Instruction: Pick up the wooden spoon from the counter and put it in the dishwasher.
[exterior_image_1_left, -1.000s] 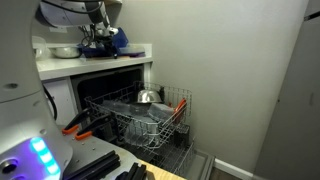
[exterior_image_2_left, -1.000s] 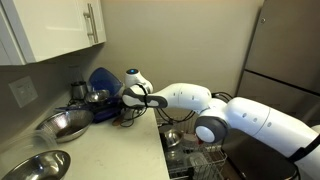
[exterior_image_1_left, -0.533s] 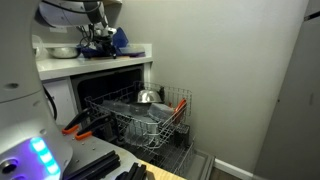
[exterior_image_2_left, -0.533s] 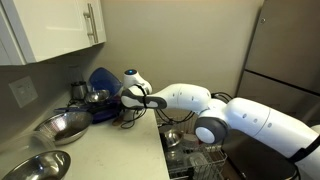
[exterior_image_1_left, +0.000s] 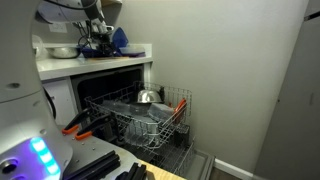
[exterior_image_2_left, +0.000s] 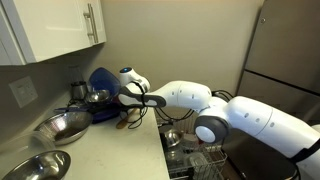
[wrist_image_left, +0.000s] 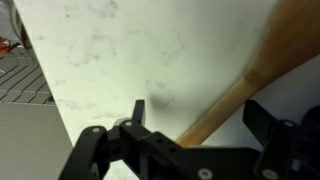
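My gripper grabs the spoon across its narrow handle next, which leaves the wooden spoon's wider end free to put in the dishwasher (exterior_image_1_left: 140, 118).
The wooden spoon (wrist_image_left: 245, 82) is light tan and lies on the white counter (wrist_image_left: 110, 60); its handle runs diagonally between my gripper's (wrist_image_left: 200, 118) two black fingers. The fingers are spread on either side of the handle and do not touch it. In both exterior views the gripper (exterior_image_2_left: 128, 100) (exterior_image_1_left: 97, 38) hangs low over the counter (exterior_image_2_left: 110, 148) (exterior_image_1_left: 100, 63), close to the blue items. The dishwasher (exterior_image_1_left: 140, 118) stands open below the counter, its grey wire rack pulled out with red-orange clips. Its rack also shows in an exterior view (exterior_image_2_left: 200, 160).
Blue dishes (exterior_image_2_left: 100, 82) and a steel pot stand behind the gripper. Two steel bowls (exterior_image_2_left: 62, 125) (exterior_image_2_left: 35, 165) sit on the near counter. A metal bowl (exterior_image_1_left: 147, 97) is in the rack. An orange-handled tool (exterior_image_1_left: 78, 125) lies at the left. A white wall cabinet (exterior_image_2_left: 60, 30) hangs above.
The wrist and gripper have shifted slightly toward the blue dishes over the counter. The spoon has not moved.
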